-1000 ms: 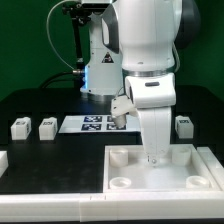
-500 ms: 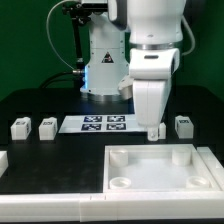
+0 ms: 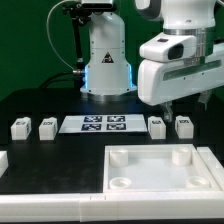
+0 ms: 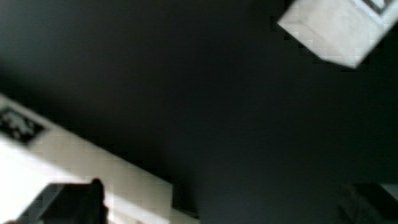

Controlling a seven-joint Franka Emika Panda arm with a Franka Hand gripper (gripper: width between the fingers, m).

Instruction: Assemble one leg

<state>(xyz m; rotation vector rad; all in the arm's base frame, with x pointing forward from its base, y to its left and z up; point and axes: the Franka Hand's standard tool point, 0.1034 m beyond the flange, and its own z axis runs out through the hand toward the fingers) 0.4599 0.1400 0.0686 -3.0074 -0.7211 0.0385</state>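
The gripper grabs one leg by its tagged square body [image 3: 184, 129] next, to fit the leg into the white slab's round corner socket.
Four legs stand on the black table, small white posts with marker tags: two at the exterior view's left [image 3: 19, 127] [image 3: 46, 127] and two at its right [image 3: 156, 127] [image 3: 184, 126]. My gripper [image 3: 170, 104] hangs high above the right pair, touching neither. In the blurred wrist view the gripper [image 4: 222, 205] is open, with dark fingertips [image 4: 71, 200] far apart and mostly dark table between them. A white block [image 4: 347, 30] in that view may be a leg; I cannot tell.
The wide white slab with round corner sockets [image 3: 160, 153] lies at the front. The marker board [image 3: 105, 123] lies behind it, between the leg pairs, and seems to show in the wrist view [image 4: 54, 150]. A white part [image 3: 3, 160] sits at the left edge. The robot base [image 3: 105, 60] stands behind.
The gripper moved from the slab's far edge back to the table, then rose up and to the exterior view's right.
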